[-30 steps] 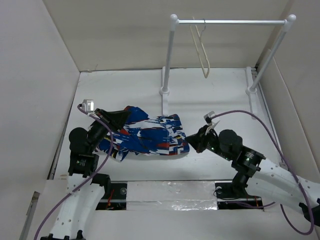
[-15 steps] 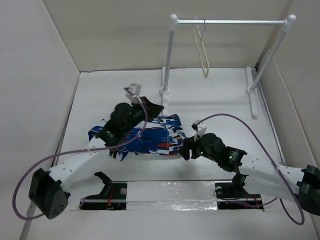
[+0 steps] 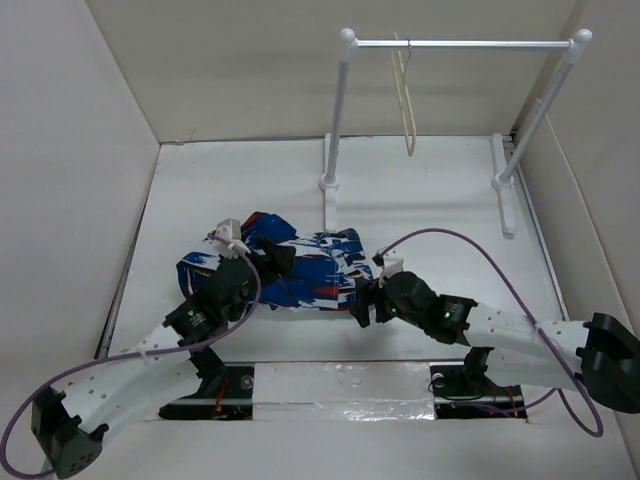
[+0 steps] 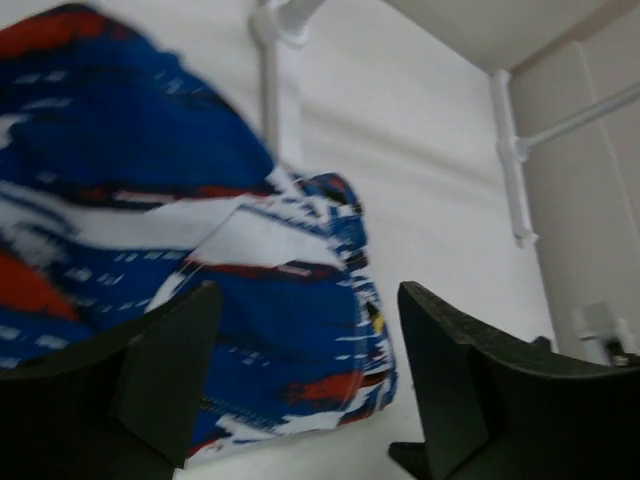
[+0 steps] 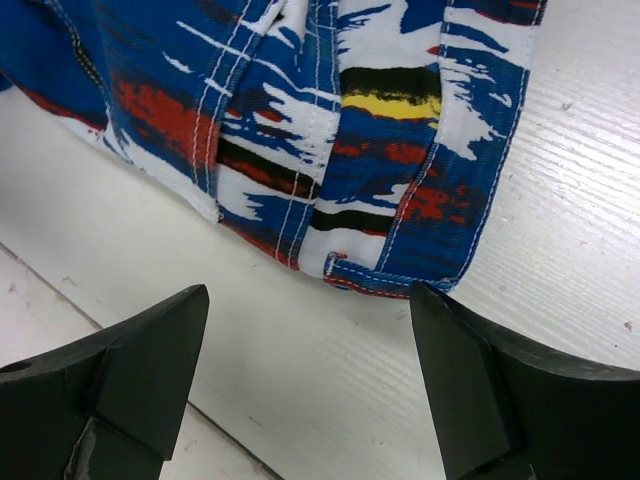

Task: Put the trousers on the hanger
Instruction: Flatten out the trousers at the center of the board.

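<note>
My right gripper should next grab the trousers (image 3: 300,275) by the waistband at their near corner. The bunched rest then stays free to spread for the hanger.
The trousers (image 3: 300,275), bright blue with white, red, black and yellow patches, lie bunched on the table between the arms. My left gripper (image 3: 276,254) hovers over their left-middle part; the left wrist view shows it open (image 4: 310,375) with the trousers (image 4: 150,200) below and nothing held. At their near right corner my right gripper (image 3: 361,308) is low and open (image 5: 310,385), with bare table between its fingers and the trousers' waistband (image 5: 340,120) just ahead. The cream-white hanger (image 3: 406,105) hangs from the rack's crossbar at the back.
A white-poled rack (image 3: 335,110) with a metal crossbar (image 3: 460,44) stands at the back; its left foot (image 3: 328,183) is just behind the trousers. White walls enclose the table on the left, back and right. Purple cables loop from both arms.
The left arm shifted slightly from the trousers' left end toward their middle and came down lower above them. The right gripper slid left to the near right corner. Both grippers opened.
</note>
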